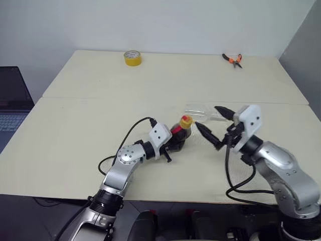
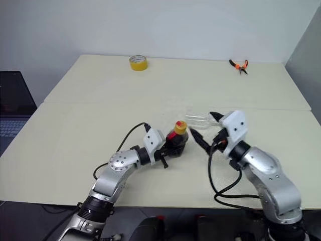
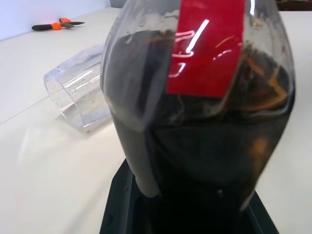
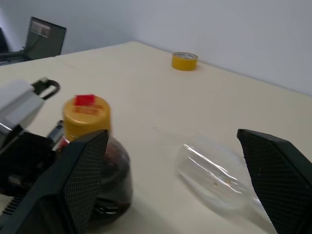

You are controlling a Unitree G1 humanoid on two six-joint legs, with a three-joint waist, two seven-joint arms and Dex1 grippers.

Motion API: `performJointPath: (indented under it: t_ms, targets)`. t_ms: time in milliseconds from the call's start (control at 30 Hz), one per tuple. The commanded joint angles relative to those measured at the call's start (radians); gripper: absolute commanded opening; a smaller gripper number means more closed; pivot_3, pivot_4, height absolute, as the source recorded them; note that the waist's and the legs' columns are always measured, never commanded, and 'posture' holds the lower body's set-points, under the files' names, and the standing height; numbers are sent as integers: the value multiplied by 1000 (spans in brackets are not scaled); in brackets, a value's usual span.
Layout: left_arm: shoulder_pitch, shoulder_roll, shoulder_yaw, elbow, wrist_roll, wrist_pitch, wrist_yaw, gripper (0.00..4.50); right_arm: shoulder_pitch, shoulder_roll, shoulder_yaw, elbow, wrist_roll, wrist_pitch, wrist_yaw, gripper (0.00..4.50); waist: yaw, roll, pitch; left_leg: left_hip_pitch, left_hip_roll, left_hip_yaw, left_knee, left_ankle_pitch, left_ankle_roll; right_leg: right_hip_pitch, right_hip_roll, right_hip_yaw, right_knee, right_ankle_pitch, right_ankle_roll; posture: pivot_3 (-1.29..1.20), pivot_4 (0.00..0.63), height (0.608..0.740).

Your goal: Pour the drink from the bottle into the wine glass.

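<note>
The yellow cap (image 1: 186, 121) is outside the fingers of my right gripper, so it isn't time to close yet. I need to move my right gripper about 6 cm to the left, toward the cap, first and then close it on the cap.
The bottle (image 1: 181, 134) stands upright at the table's middle, yellow cap (image 4: 87, 117) on, red label (image 3: 209, 44) facing the left wrist view. The dark drink (image 3: 204, 146) fills most of it. My left gripper (image 1: 173, 140) is shut on the bottle's body from the left. The wine glass (image 1: 200, 111) lies on its side on the table just behind and to the right of the bottle; its bowl (image 4: 214, 178) looks empty. My right gripper (image 1: 206, 116) hovers open to the right of the bottle, above the fallen glass, holding nothing.
A yellow tape roll (image 1: 132, 58) sits at the table's far edge. Orange-handled pliers (image 1: 232, 59) lie at the far right. A laptop (image 1: 12, 100) stands off the table's left side. A seam (image 1: 100, 98) runs across the tabletop.
</note>
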Motion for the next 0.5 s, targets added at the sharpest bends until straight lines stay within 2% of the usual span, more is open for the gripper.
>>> performJointPath:
  t_ms: [33, 167, 333, 500]
  targets:
    - [-21, -7, 9, -26, -14, -35, -6, 639, 37, -56, -26, -86, 90, 37, 75, 4500, 0, 0, 0, 0, 0, 0, 0, 0, 0, 0, 0, 0, 0, 0, 0, 0, 150, 740]
    - [-23, -7, 7, -25, -12, -35, -10, 639, -9, -43, 17, -101, 116, 58, 54, 4500, -5, 0, 0, 1, 0, 0, 0, 0, 0, 0, 0, 0, 1, 0, 0, 0, 150, 740]
    - [-24, -8, 2, -24, -11, -36, -15, 639, -118, 29, 116, -38, 47, 44, -15, 4500, -6, 0, 0, 1, 1, 0, 0, 0, 0, 0, 2, 0, 1, 0, 0, 0, 150, 740]
    - [-26, -11, 1, -21, -8, -38, -16, 639, -161, 61, 157, 5, 1, 25, -29, 4500, 0, 0, 0, 0, 0, 0, 0, 0, 0, 0, 0, 1, -1, 0, 0, 0, 150, 740]
